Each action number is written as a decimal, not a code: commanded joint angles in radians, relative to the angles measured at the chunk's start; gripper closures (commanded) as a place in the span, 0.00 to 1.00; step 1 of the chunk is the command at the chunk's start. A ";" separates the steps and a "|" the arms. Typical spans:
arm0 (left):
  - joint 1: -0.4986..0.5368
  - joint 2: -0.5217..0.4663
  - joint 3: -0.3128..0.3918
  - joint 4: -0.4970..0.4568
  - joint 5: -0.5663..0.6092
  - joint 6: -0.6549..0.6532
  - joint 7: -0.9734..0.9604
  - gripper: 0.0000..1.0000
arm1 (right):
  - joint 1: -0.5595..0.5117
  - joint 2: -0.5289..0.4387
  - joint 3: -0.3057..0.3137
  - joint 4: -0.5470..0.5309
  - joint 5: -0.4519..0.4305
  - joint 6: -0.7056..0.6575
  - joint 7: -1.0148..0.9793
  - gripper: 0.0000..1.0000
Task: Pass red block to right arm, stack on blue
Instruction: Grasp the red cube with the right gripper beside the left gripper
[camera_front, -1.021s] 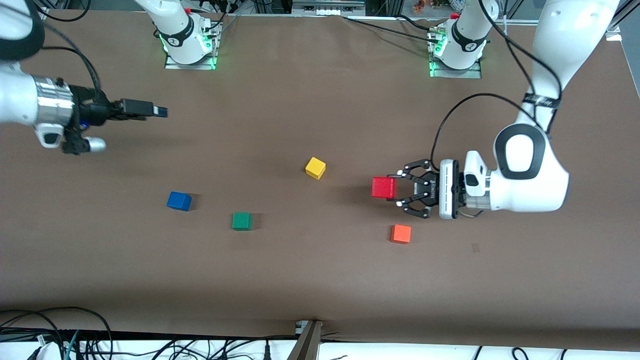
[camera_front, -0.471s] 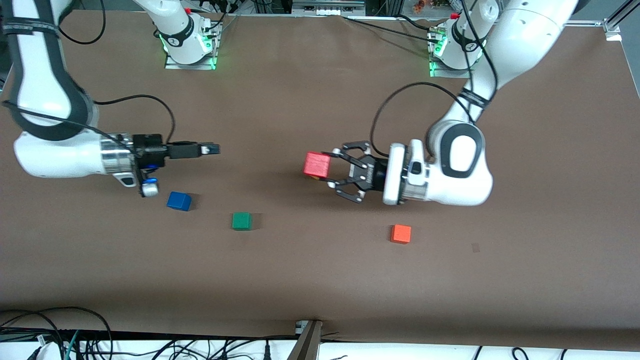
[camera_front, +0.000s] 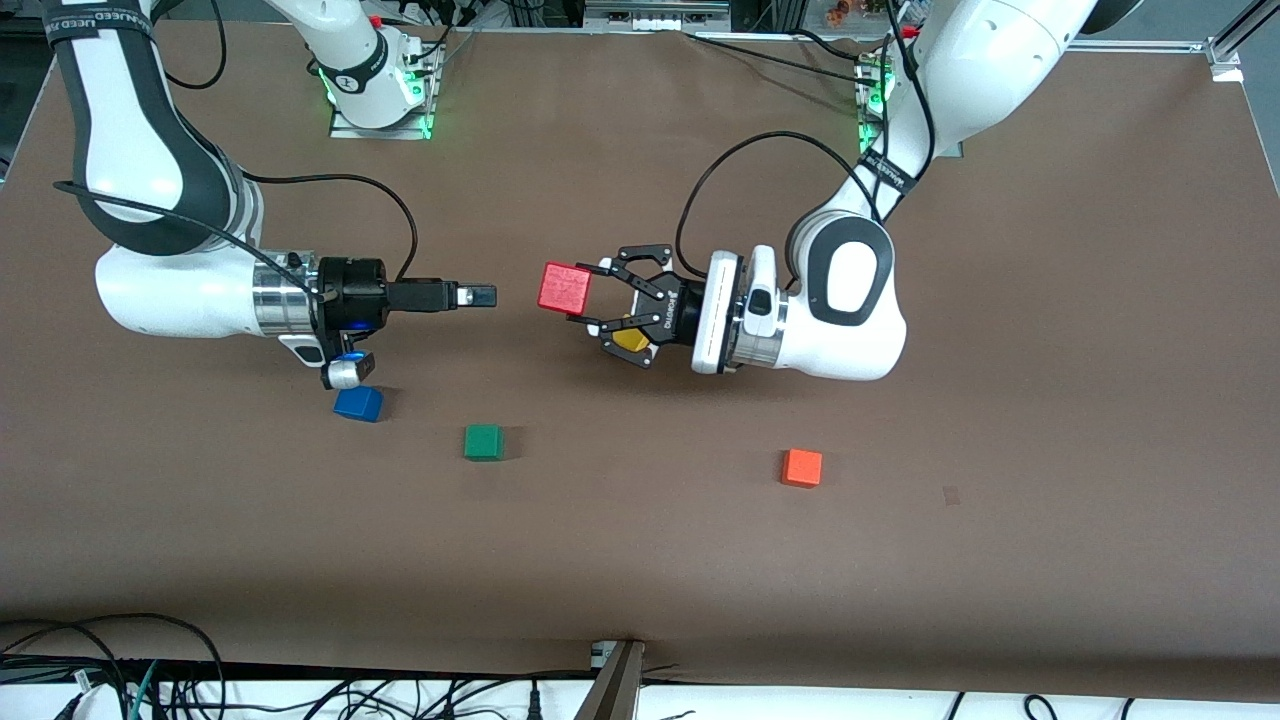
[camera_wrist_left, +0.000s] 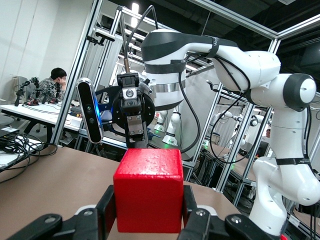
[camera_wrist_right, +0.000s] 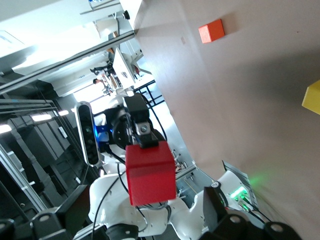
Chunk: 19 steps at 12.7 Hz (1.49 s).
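Next, my right gripper grabs the red block by its two opposite bare sides, to stack the red block (camera_front: 565, 288) on the blue cube (camera_front: 358, 403).
My left gripper (camera_front: 592, 297) is shut on the red block (camera_front: 565, 288) and holds it level in the air, over the table's middle, beside the yellow cube. The block fills the left wrist view (camera_wrist_left: 148, 190) between the left gripper's (camera_wrist_left: 148, 207) pads. My right gripper (camera_front: 484, 295) points at the block from a short gap away, not touching it. It is open, and the block (camera_wrist_right: 150, 172) shows ahead of the right gripper (camera_wrist_right: 135, 220). The blue cube (camera_front: 358, 403) lies on the table under the right wrist.
A green cube (camera_front: 483, 441) lies beside the blue one, toward the middle. An orange cube (camera_front: 802, 467) lies toward the left arm's end. A yellow cube (camera_front: 630, 340) lies partly hidden under the left gripper.
Both arms have closed in on each other. The left gripper carried the red block toward the right arm's end, and the right gripper moved in to face it.
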 joint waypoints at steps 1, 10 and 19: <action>-0.035 0.012 0.007 0.022 -0.037 0.039 0.027 1.00 | -0.012 -0.064 0.045 -0.096 0.137 0.065 -0.003 0.00; -0.038 0.016 0.007 0.020 -0.038 0.043 0.032 1.00 | -0.011 -0.075 0.071 -0.190 0.144 0.110 -0.177 0.00; -0.033 0.015 0.007 0.020 -0.038 0.042 0.030 1.00 | 0.051 -0.062 0.094 -0.176 0.177 0.206 -0.198 0.54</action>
